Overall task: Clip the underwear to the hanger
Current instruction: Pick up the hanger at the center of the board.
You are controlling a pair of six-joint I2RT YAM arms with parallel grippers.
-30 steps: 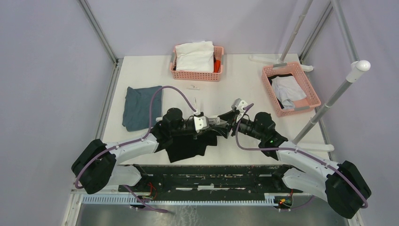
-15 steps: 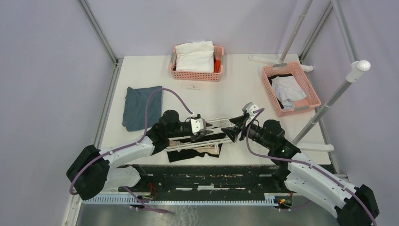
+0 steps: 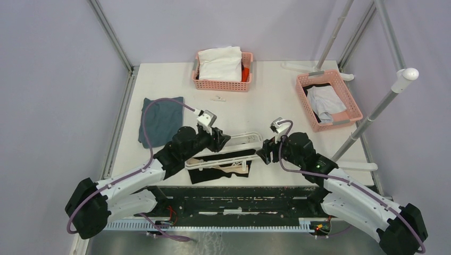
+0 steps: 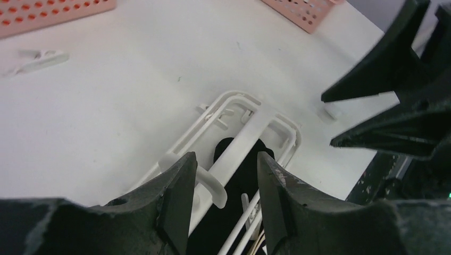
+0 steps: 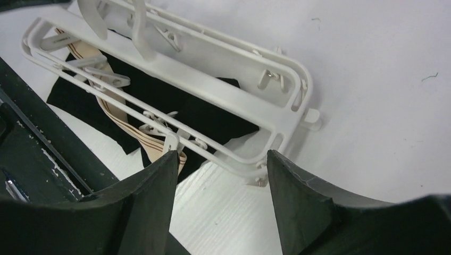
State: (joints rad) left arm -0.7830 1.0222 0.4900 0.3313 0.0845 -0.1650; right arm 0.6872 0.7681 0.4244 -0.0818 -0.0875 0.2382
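Observation:
The hanger's hook (image 4: 213, 183) slants under one fingertip across the centre bar (image 4: 250, 125), so it isn't time to close on the hook yet: my left gripper should first go about 3 cm outward and about 2 cm lower.
The white hanger (image 3: 242, 137) lies flat on the table on top of the black underwear (image 3: 213, 174), whose tan waistband (image 5: 122, 122) runs under its near rail. My left gripper (image 3: 222, 141) hovers open over the frame's left part. In the left wrist view the hanger's hook (image 4: 213, 183) and centre bar (image 4: 250, 125) show between and beyond its fingers (image 4: 178, 196), with nothing gripped. My right gripper (image 3: 261, 155) stands open just off the frame's right end. Its fingers (image 5: 298, 186) flank bare table in front of the frame's corner (image 5: 287, 127).
A pink basket (image 3: 220, 85) with a white garment stands at the back. A second pink basket (image 3: 332, 123) sits at the right, beside a slanted pole (image 3: 372, 114). A folded blue-grey cloth (image 3: 159, 119) lies at the left. A loose clip (image 3: 218, 99) rests near the back basket.
My left gripper has opened, let go and drawn back to the left. The hanger and underwear have come down flat on the table. My right gripper has pulled back to the right.

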